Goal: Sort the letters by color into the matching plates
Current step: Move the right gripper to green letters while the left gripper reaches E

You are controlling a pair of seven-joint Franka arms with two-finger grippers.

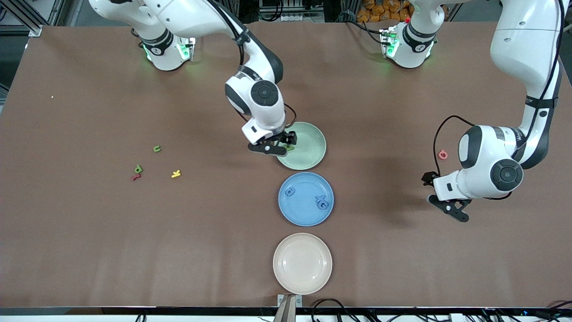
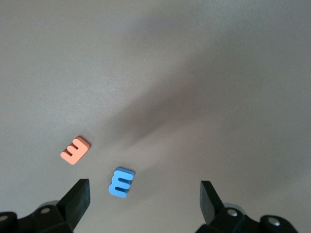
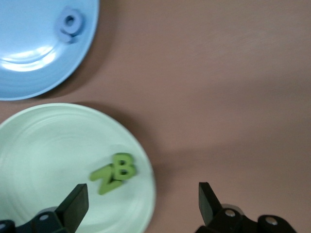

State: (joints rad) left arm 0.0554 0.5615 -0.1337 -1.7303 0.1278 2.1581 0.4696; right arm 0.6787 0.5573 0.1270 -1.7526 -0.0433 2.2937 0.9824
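Note:
My left gripper grabs the blue E across its spine and prongs next, to sort it onto the blue plate (image 1: 306, 214).
My right gripper (image 1: 279, 143) is open and empty, low over the edge of the mint green plate (image 1: 308, 156). In the right wrist view (image 3: 141, 196) two green letters, a Z and a B (image 3: 114, 172), lie touching in that plate (image 3: 43, 145). The blue plate (image 1: 306, 214) holds three blue letters (image 1: 290, 191) (image 1: 321, 201); one shows in the right wrist view (image 3: 70, 22). My left gripper (image 1: 438, 197) is open and empty over bare table. In its wrist view (image 2: 144, 194) a blue E (image 2: 121, 182) lies between the fingers beside an orange E (image 2: 75, 150). Both are hidden in the front view.
A cream plate (image 1: 302, 263) lies nearest the front camera. Two green letters (image 1: 157, 149) (image 1: 138, 169), a red one (image 1: 136, 177) and a yellow one (image 1: 176, 174) lie toward the right arm's end. A pink letter (image 1: 442, 154) lies by the left arm.

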